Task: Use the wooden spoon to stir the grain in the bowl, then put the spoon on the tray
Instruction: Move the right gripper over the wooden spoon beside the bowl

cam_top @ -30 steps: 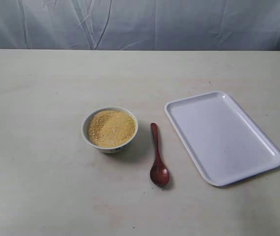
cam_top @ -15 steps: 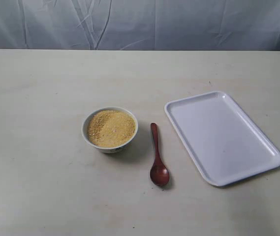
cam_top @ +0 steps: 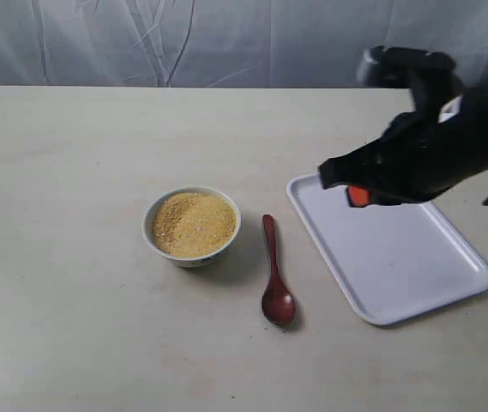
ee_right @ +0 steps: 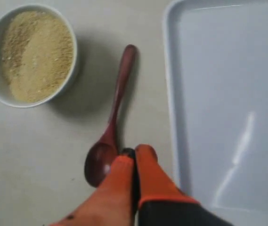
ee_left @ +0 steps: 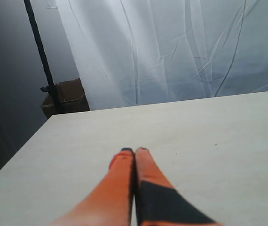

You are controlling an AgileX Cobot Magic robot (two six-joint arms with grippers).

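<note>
I need to stir next, and the spoon's scoop [cam_top: 279,305] is wide and rounded, so I should grab the spoon with my right gripper by its slim, straight handle [cam_top: 271,244].
The white bowl [cam_top: 194,260] holds a mound of golden grain [cam_top: 194,223] left of the table's middle. Just to its right the dark wooden spoon [cam_top: 274,275] lies flat, scoop toward the near edge. The white tray [cam_top: 398,257] lies further right. My right gripper [cam_top: 359,196] hovers above the tray's far left part, shut and holding nothing. The right wrist view shows the gripper [ee_right: 134,151] above the spoon [ee_right: 117,101], near its scoop, with the bowl [ee_right: 75,52], the grain [ee_right: 37,54] and the tray [ee_right: 228,94] either side. My left gripper [ee_left: 134,150] is shut over bare table.
A pale wrinkled curtain [cam_top: 244,43] hangs behind the table's far edge. In the left wrist view a dark pole [ee_left: 42,61] and a cardboard box [ee_left: 65,96] stand beyond the table's corner. The left arm is outside the exterior view.
My right arm has come in from the right edge and now hangs over the tray's far left part. Bowl, spoon and tray have not moved.
</note>
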